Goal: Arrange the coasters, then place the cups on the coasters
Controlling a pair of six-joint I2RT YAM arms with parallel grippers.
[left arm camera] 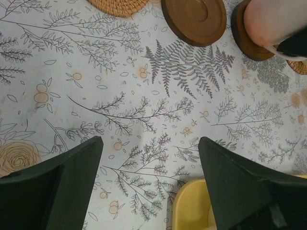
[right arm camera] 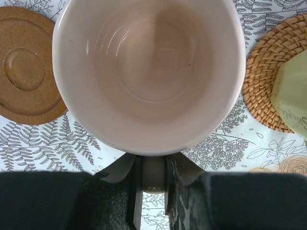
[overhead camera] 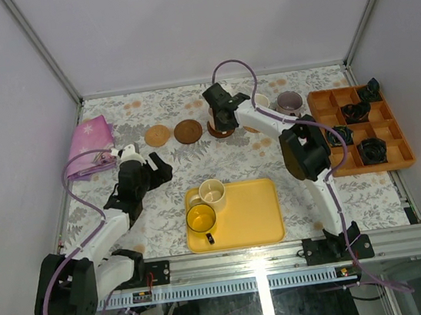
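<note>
I need to open my right gripper. The pink cup is upright and its base is over the flat dark brown coaster, so the cup would land.
My right gripper is shut on the handle of the pink cup. It holds the cup upright over a dark brown coaster; contact with it is unclear. To its left lie another dark brown coaster and a tan woven coaster. On its right a pale green cup stands on a woven coaster, with a purple-grey cup beyond. A cream cup and a yellow cup sit on the yellow tray. My left gripper hangs open and holds nothing.
An orange compartment box with small black objects stands at the right edge. A pink cloth lies at the far left. The tray's corner shows by the left gripper's right finger. White walls close off the table's back and sides.
</note>
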